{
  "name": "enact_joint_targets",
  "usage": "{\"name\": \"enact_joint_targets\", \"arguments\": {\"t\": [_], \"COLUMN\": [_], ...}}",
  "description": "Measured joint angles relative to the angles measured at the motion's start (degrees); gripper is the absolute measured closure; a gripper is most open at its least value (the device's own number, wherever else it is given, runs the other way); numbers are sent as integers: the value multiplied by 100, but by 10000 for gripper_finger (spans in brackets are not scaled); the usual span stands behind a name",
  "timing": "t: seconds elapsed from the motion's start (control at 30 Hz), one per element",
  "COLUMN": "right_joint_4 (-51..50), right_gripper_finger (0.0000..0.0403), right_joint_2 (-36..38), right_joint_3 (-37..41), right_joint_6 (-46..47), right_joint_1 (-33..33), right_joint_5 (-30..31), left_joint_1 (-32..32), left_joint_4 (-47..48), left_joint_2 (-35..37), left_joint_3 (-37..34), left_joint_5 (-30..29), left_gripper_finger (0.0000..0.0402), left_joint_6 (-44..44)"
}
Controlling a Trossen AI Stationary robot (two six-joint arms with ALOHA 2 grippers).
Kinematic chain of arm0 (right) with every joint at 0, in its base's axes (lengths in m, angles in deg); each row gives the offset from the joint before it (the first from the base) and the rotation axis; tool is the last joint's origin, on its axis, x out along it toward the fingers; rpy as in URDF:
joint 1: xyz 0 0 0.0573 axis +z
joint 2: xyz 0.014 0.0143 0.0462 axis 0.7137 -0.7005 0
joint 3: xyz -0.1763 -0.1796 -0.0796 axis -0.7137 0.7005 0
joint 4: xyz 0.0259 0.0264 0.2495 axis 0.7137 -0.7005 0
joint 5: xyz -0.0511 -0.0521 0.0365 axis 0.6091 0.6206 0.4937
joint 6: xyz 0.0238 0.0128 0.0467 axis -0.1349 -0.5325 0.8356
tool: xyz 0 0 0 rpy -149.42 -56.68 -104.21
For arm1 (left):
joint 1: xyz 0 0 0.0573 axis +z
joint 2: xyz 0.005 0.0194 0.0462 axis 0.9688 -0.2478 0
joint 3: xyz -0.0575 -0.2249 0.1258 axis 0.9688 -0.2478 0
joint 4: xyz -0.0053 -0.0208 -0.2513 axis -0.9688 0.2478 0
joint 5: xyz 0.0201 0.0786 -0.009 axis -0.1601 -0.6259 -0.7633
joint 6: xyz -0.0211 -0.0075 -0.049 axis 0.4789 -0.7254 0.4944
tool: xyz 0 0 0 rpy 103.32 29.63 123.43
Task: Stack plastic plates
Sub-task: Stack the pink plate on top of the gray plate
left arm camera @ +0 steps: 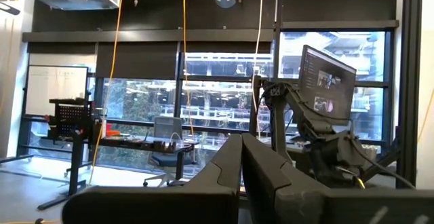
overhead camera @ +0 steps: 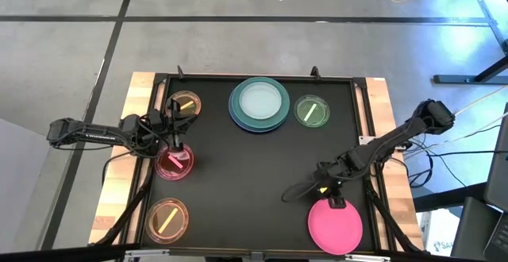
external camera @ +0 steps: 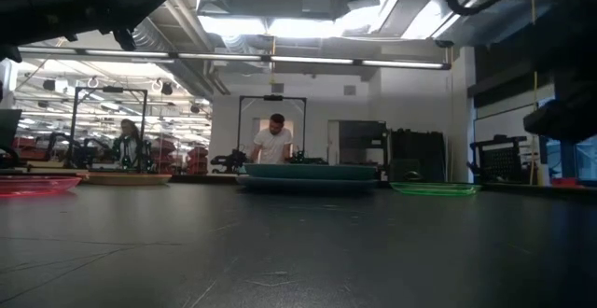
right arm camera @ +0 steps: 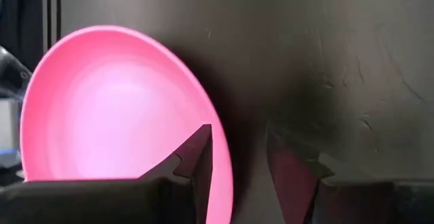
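Observation:
My right gripper's fingers, above the pink plate's rim (right arm camera: 224, 173) and the black mat, must come down before closing.
A pink plate (overhead camera: 335, 225) lies flat at the table's near right. My right gripper (overhead camera: 332, 200) is open, pointing down over the plate's far rim (right arm camera: 220, 149), with one finger (right arm camera: 198, 157) over the inside and the other (right arm camera: 293, 170) outside. A stack of blue, teal and grey-green plates (overhead camera: 259, 103) lies at the far middle, and shows in the low view (external camera: 308, 177). My left gripper (overhead camera: 176, 145) is shut and held level above a small red plate (overhead camera: 174, 163). A small green plate (overhead camera: 312, 111) and two small orange plates (overhead camera: 184, 105) (overhead camera: 167, 219) lie flat. My right gripper stands astride the pink plate's far rim (right arm camera: 224, 173), coming from above. I cannot tell whether either finger touches the plate, which lies flat on the table.
The black mat (overhead camera: 254, 175) has a raised frame around it, on a wooden table (overhead camera: 135, 111). The mat's middle is bare between the plates. People stand in the room beyond the table (external camera: 273, 140). Cables hang at the right.

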Motion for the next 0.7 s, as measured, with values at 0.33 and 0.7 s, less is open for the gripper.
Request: {"name": "enact_joint_targets", "arguments": {"t": [0.33, 0.7], "right_joint_4": [1136, 1242], "right_gripper_finger": [276, 277], "right_joint_2": [0, 0], "right_joint_3": [626, 874], "right_joint_6": [528, 567], "right_joint_1": [0, 168], "right_joint_5": [-306, -413], "left_joint_1": [0, 0], "left_joint_4": [2, 4], "left_joint_2": [0, 1], "left_joint_3": [0, 0], "left_joint_5": [0, 0], "left_gripper_finger": [395, 395], "left_joint_6": [-7, -9]}}
